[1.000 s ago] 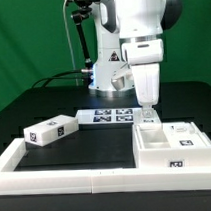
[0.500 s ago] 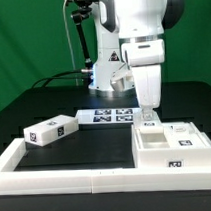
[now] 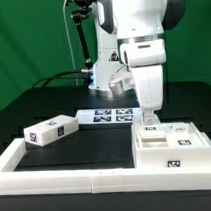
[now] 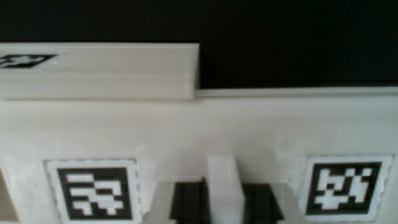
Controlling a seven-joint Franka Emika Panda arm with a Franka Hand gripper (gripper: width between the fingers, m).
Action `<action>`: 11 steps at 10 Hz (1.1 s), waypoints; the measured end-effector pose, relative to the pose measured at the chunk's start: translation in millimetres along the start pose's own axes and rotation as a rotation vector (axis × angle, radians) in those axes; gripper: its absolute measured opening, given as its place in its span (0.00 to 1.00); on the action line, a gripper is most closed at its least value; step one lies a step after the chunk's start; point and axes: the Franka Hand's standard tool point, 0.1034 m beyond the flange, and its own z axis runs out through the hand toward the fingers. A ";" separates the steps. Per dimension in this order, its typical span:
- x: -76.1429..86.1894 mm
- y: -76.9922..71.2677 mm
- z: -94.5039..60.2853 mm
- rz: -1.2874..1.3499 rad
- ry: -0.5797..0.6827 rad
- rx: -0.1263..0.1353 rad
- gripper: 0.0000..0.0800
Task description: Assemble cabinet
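Observation:
My gripper should first move the panel about 7 cm across, into line with the white cabinet, and only then let go, since the panel stands offset at the corner of the cabinet. It would miss if I opened now.
The cabinet [image 3: 172, 148] is the large white tagged box at the exterior view's right, inside the border rails. My gripper [image 3: 148, 115] points straight down at the cabinet's far left corner. In the wrist view the gripper [image 4: 224, 200] has its dark fingers [image 4: 187, 203] close on either side of a thin upright white part of a tagged panel, between two square tags. The jaws are shut on that part, holding the panel. A smaller white tagged block [image 3: 51, 131] lies apart at the exterior view's left.
The marker board [image 3: 106, 116] lies at the table's middle back, just left of my gripper. Low white border rails [image 3: 67, 176] run along the front and left. A white slab with a partly seen tag [image 4: 98, 70] shows beyond the held panel in the wrist view.
My gripper has shifted a little toward the exterior view's front at the cabinet's far corner. The block and the marker board have not moved.

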 end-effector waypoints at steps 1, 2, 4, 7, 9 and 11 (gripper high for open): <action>0.0 0.0 0.0 0.000 0.000 0.000 0.09; 0.0 0.0 0.0 0.000 0.000 0.000 0.09; -0.4 2.1 0.1 -0.001 -0.001 0.002 0.09; -0.7 37.2 0.8 0.008 -0.004 0.039 0.09; 2.5 58.1 2.7 0.010 0.002 0.040 0.09; 8.7 72.4 4.1 0.006 0.009 0.038 0.09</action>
